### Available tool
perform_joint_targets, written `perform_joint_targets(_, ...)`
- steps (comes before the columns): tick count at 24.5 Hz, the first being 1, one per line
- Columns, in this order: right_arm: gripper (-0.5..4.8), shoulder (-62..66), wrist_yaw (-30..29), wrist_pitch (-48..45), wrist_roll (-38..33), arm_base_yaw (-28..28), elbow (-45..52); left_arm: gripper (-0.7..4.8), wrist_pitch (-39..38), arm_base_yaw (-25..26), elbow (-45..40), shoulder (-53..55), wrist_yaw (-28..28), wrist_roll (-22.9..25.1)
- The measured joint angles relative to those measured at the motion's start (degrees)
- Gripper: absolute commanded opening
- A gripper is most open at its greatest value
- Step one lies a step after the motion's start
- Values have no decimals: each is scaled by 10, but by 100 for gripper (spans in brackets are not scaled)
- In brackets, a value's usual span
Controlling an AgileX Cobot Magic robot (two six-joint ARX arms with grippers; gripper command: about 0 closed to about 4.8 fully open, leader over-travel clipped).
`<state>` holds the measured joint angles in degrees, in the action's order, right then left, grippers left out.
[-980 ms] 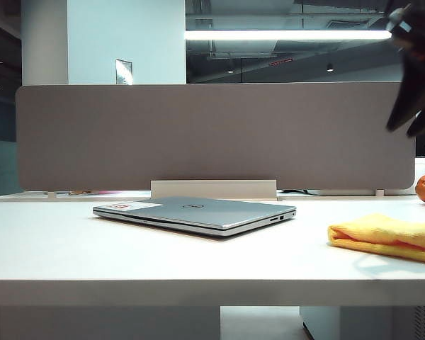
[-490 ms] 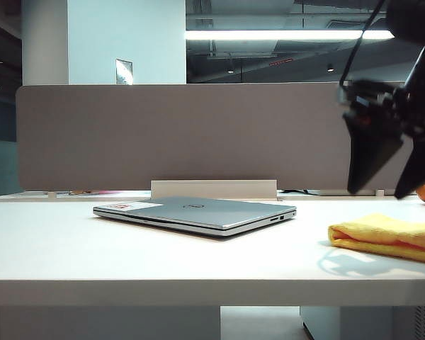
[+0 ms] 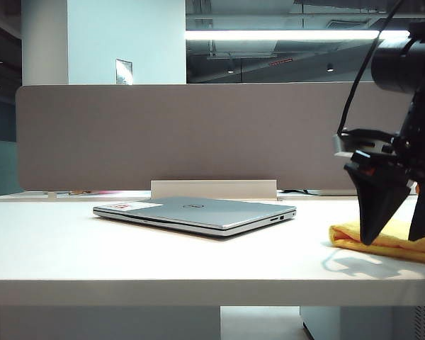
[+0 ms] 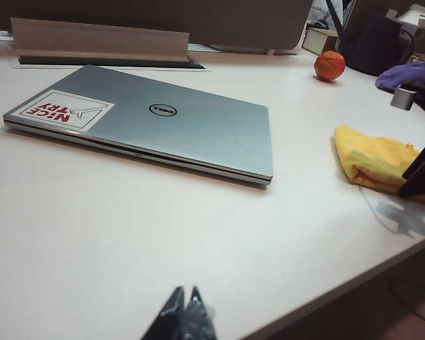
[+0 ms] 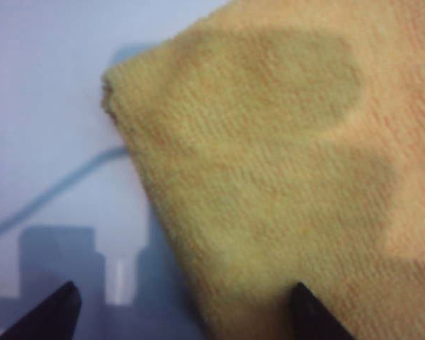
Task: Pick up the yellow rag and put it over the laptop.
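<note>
The rag will next be held in my right gripper by its upper fold (image 3: pixel 348 230), so that the yellow rag can go over the laptop (image 3: pixel 198 211).
The yellow rag (image 3: pixel 397 246) lies folded on the white table at the right, also seen from the left wrist (image 4: pixel 372 157) and filling the right wrist view (image 5: pixel 283 163). My right gripper (image 3: pixel 393 239) hangs just above its near-left corner, open wide. In its own view (image 5: pixel 184 290) one finger is over the cloth and the other over bare table beside the rag's edge. The closed silver laptop (image 3: pixel 198 211) lies flat at the table's middle, sticker and logo up (image 4: pixel 156 117), apart from the rag. My left gripper (image 4: pixel 186 289) is shut on nothing, held back above the table's near edge.
An orange fruit (image 4: pixel 329 65) sits behind the rag, with a black object (image 4: pixel 375 42) and a purple cloth (image 4: pixel 411 72) beyond it. A grey partition (image 3: pixel 198 134) closes off the back. A white block (image 3: pixel 212 188) stands behind the laptop. The table's front edge (image 3: pixel 198 283) is close.
The right gripper has come down from the upper right to just over the rag's left end, and its jaws have spread wide. Laptop, rag and left gripper have not moved.
</note>
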<state>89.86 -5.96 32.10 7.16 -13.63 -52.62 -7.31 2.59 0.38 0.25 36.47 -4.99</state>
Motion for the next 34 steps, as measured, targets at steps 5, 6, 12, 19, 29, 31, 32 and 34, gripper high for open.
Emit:
perform_joint_targets(5,405,27,33,0,5,-1,-6,-6,0,0,0,0,0,0)
perform_joint_targets(6,390,31,40,0,5,-2,-9,-6,0,0,0,0,0,0)
perform_joint_targets(12,35,52,87,-19,2,0,-16,-6,0,0,0,-1,0,0)
perform_joint_targets(19,-5,53,104,-28,4,-1,-16,-6,0,0,0,-1,0,0)
perform_joint_targets(29,-5,67,63,49,2,-41,-123,-6,0,0,0,-1,-10,0)
perform_joint_targets(31,-5,67,59,43,2,-56,-155,-6,0,0,0,-1,-10,0)
perform_joint_targets(32,-5,67,59,39,2,-63,-169,-6,0,0,0,-1,-10,0)
perform_joint_targets(34,-5,67,59,34,2,-77,-191,-6,0,0,0,-1,-10,0)
